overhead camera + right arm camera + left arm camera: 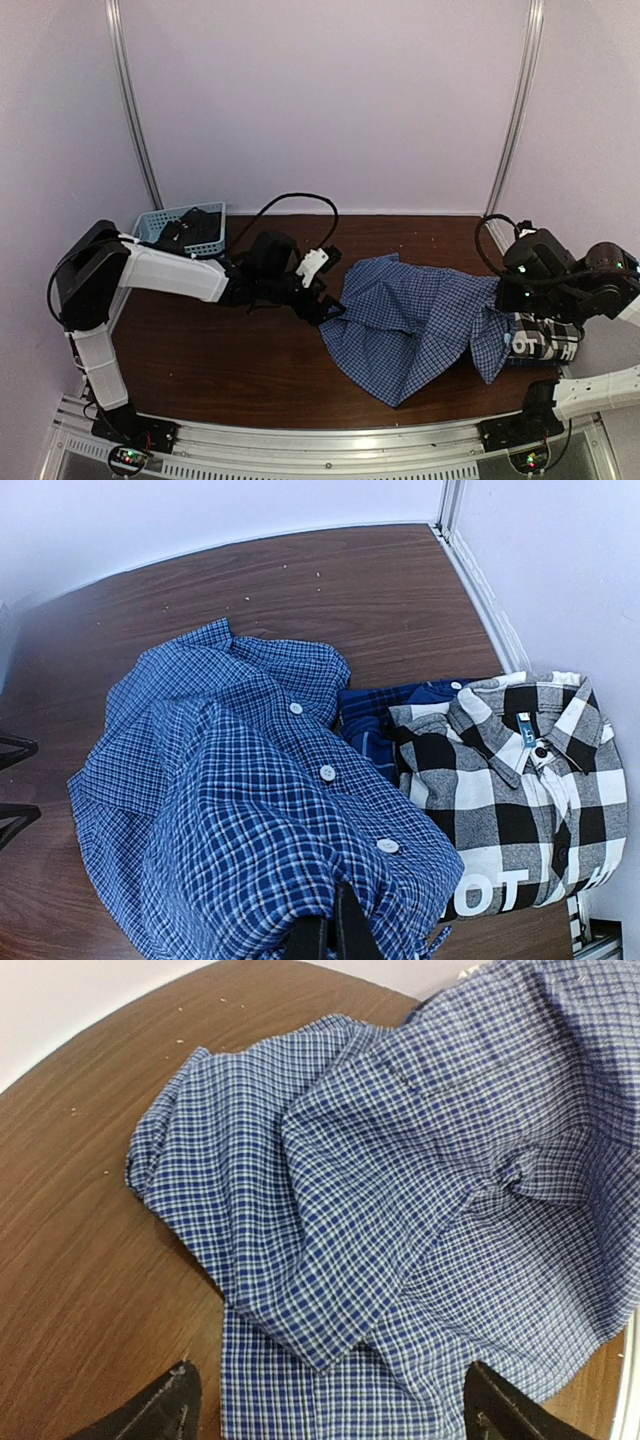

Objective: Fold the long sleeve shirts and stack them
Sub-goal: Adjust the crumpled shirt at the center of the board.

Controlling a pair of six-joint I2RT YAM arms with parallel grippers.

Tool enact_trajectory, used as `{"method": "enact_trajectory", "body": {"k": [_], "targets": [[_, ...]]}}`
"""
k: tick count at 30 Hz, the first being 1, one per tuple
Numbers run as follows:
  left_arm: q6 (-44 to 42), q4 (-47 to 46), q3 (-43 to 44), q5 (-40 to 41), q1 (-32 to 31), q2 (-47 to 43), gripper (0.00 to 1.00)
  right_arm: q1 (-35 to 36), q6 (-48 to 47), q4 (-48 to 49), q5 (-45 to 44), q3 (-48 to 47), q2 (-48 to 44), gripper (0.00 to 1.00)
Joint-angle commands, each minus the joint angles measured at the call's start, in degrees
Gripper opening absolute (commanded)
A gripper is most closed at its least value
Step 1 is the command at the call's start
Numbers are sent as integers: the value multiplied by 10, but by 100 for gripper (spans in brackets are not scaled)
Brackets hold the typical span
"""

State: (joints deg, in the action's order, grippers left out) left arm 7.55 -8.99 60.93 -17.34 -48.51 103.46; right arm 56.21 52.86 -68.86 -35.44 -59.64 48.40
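Note:
I should next pick up the blue fine-check shirt with my left gripper by its edge opposite my right gripper, to stretch the shirt between both grippers for folding.
The blue fine-check shirt [420, 325] lies crumpled and spread on the table's middle right, its white buttons showing in the right wrist view [250, 800]. My right gripper [503, 303] is shut on its right edge [335, 935] and holds that part lifted. My left gripper [330, 288] is open at the shirt's left edge, its fingers [170, 1410] wide apart above the cloth [400, 1220]. The black-and-white plaid shirt [520, 780] with white lettering lies folded at the far right [540, 342], on top of the darker blue plaid shirt [385, 715].
A light blue lattice basket [205, 238] with dark things in it stands at the back left. A black cable [300, 200] arcs over the left arm. Bare brown table [230, 350] lies in front of the left arm. Walls close in behind and on the right.

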Motion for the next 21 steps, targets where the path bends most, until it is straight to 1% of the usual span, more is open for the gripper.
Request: {"method": "enact_trajectory", "body": {"k": [1,3,5,7,10,12,15,16,17,21], "targets": [[-57,31,83,-25,-3,81,90,-12,-23,0,-11,-11,-4,0],[-54,46,125,-33,-3,118,86,-15,-28,7,-4,-7,-2,0],[-49,64,158,-23,-3,151,80,-18,-33,15,2,-3,-1,0],[-46,77,181,-19,-3,180,73,-20,-37,23,8,2,0,0],[-41,85,201,-42,-2,204,58,-23,-41,29,12,8,0,0],[-36,85,207,-52,-2,212,44,-26,-43,32,14,11,0,0],[-28,85,205,-60,-2,214,13,-32,-50,37,16,12,0,0],[-25,83,201,-59,-1,210,5,-35,-54,39,16,13,0,0],[-21,79,194,-55,1,203,0,-37,-58,42,18,13,0,0],[4,55,145,-40,20,138,0,-50,-76,52,24,19,4,0]]}}
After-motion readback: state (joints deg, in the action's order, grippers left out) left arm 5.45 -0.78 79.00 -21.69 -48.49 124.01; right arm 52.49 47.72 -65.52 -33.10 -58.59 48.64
